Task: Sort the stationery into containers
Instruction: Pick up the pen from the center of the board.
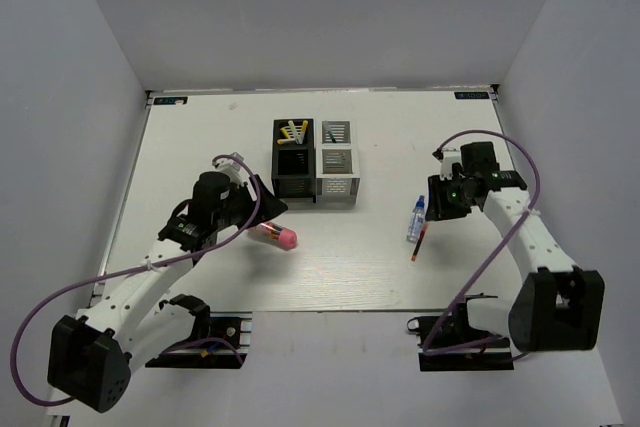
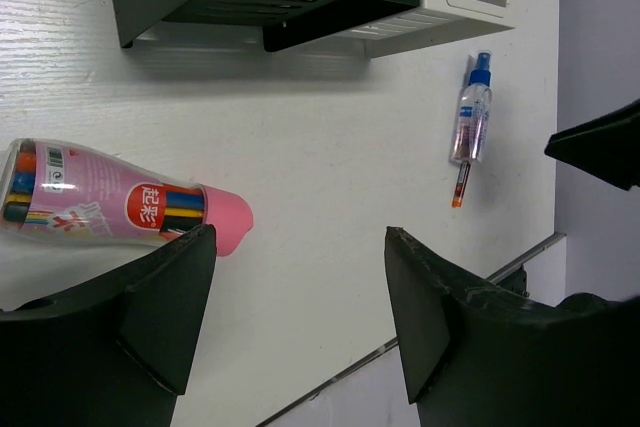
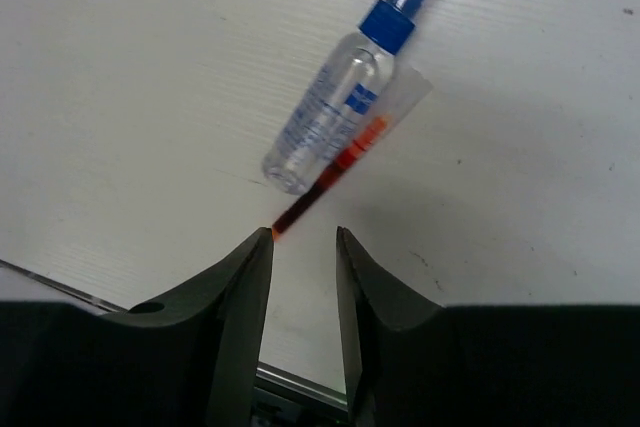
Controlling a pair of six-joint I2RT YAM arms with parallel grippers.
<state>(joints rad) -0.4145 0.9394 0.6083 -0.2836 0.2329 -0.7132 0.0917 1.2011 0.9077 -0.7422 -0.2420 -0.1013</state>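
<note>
I will grab the red pen [image 1: 420,241] with my right gripper across its middle, next to the clear end. The dark end then stays free to go into the silver-white organizer [image 1: 337,160].
The black organizer [image 1: 293,160] and the silver-white organizer [image 1: 337,160] stand side by side at the table's middle back. Yellow and white pens [image 1: 293,131] stick out of the black one's rear cell. A pink-and-clear cylinder [image 2: 120,204] full of coloured pens lies flat, its pink end partly behind my left finger. My left gripper [image 2: 300,232] hangs open over bare table beside it. A clear blue-capped bottle [image 3: 335,107] lies touching a red pen [image 3: 330,177]. My right gripper [image 3: 304,235] is narrowly open, with the pen's tip at its left fingertip and nothing between the jaws.
In the top view the cylinder [image 1: 279,236] lies just below the black organizer, and the bottle [image 1: 416,220] and red pen [image 1: 421,242] lie right of centre. The table's front edge [image 1: 330,310] runs close behind both grippers. White walls enclose the table.
</note>
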